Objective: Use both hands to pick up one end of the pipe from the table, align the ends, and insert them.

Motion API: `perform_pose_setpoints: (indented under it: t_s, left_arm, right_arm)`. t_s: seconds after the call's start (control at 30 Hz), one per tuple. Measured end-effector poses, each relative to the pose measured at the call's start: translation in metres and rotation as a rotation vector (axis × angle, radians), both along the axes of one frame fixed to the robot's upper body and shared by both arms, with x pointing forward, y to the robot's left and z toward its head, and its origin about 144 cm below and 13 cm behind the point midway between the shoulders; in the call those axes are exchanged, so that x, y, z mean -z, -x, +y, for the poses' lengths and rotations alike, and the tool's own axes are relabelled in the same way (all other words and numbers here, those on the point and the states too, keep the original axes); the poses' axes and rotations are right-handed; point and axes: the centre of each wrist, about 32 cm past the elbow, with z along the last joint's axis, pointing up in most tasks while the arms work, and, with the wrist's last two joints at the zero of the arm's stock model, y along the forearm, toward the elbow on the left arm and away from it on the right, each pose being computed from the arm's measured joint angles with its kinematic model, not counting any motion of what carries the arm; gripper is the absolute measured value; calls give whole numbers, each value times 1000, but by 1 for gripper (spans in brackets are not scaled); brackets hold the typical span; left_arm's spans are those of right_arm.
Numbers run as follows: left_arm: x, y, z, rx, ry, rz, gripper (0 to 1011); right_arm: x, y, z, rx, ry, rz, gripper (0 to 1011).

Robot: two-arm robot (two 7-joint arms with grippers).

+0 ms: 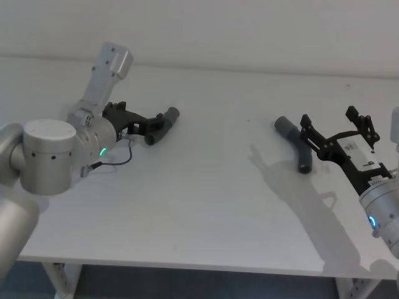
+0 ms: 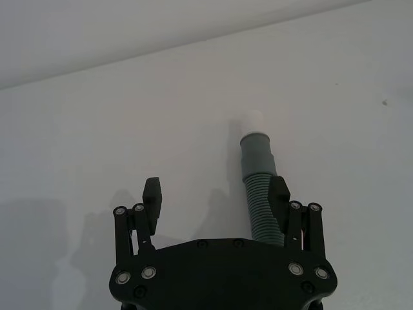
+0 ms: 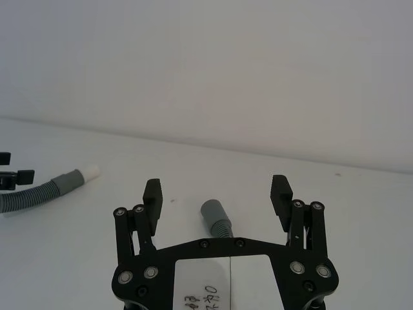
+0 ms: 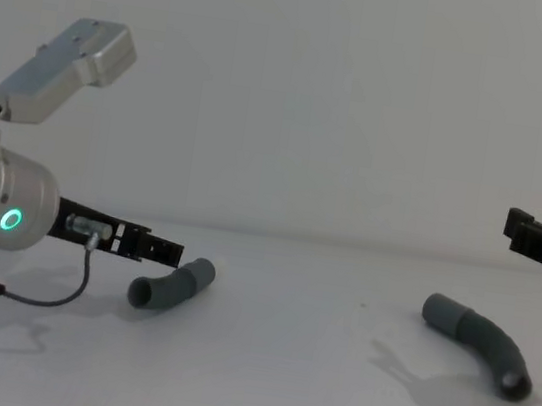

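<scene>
I should grab the pipe piece by its grey collar [image 2: 257, 156] next with my left gripper. Then the pipe piece's white spigot stays free to go into the socket cuff.
Two dark grey ribbed pipe pieces lie apart on the white table [image 1: 206, 199]. The left piece [image 1: 169, 116] ends in a white spigot [image 2: 253, 120] beyond a grey collar. My left gripper [image 2: 216, 194] is open and low around it, and the ribbed hose [image 2: 261, 206] runs close along one finger [image 2: 279, 194]. The right piece [image 1: 298, 146] has a smooth grey socket cuff [image 3: 213, 211]. Above it my right gripper [image 3: 217, 192] hangs open, holding nothing. From the chest view, the left gripper [image 4: 166, 247] sits just behind its piece [image 4: 174, 285], and the right gripper [image 4: 525, 231] is well above its piece [image 4: 479, 338].
A thin black cable [image 1: 118, 161] loops from my left wrist to its gripper. A pale wall rises behind the table's far edge [image 1: 249, 70]. Bare white surface lies between the two pieces.
</scene>
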Motion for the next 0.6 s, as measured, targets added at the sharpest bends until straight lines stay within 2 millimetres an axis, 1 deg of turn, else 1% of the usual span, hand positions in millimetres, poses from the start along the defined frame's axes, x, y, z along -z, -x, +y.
perform_pose_setpoints:
  t_s: [0.6]
  left_arm:
    - [-3,-19,-9,39,-8,44,1000]
  right_arm:
    - [0,0,0,0,0,0,1002]
